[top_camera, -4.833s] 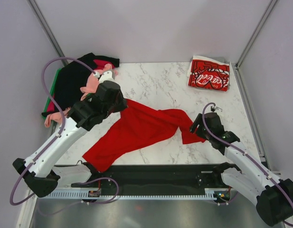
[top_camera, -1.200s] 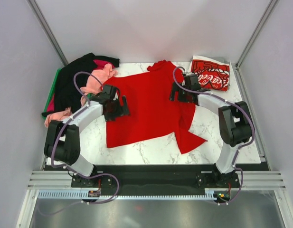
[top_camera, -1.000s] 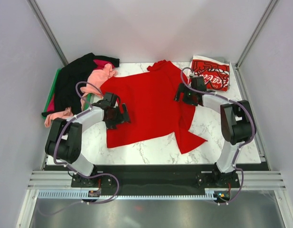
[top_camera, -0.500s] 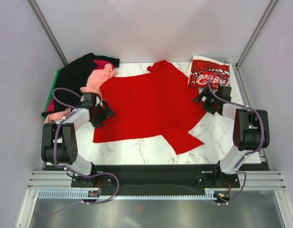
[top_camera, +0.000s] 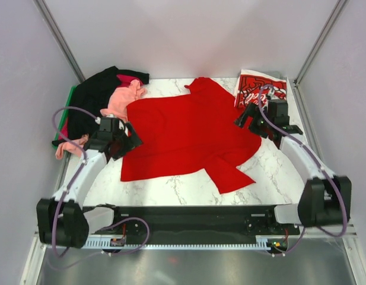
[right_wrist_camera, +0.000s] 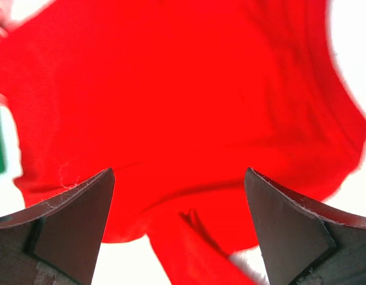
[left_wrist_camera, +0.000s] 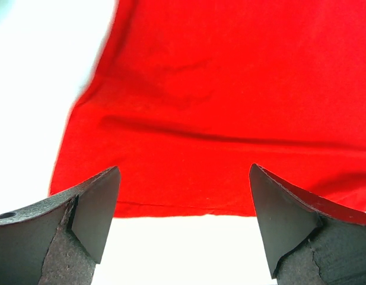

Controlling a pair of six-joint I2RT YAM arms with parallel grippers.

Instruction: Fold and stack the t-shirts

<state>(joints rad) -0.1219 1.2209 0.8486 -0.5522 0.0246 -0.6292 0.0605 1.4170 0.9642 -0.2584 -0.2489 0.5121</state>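
My right gripper grips the red t-shirt's near sleeve by its outer end (top_camera: 236,185) next, to fold that sleeve over the t-shirt's body.
A large plain red t-shirt (top_camera: 185,133) lies spread across the middle of the marble table, one sleeve pointing toward the near edge. My left gripper (top_camera: 130,142) hovers open just off its left edge; in the left wrist view the shirt's hem (left_wrist_camera: 188,208) runs between the wide-apart fingers (left_wrist_camera: 94,214). At the shirt's right edge my right gripper (top_camera: 245,117) stands open, and its wrist view shows red cloth (right_wrist_camera: 171,107) with nothing between the jaws. Behind the right arm lies a folded red Coca-Cola t-shirt (top_camera: 254,89). Black, salmon-pink and magenta t-shirts (top_camera: 102,98) are heaped at the left.
A green tray (top_camera: 66,110) peeks out under the heap at the table's left edge. Grey walls with metal corner posts (top_camera: 61,38) close in the table on three sides. Bare marble (top_camera: 271,172) shows at the near right.
Both arms pulled the red shirt out flat, then drew apart to its left and right edges. Over the last half second both grippers lifted off the cloth and stayed open.
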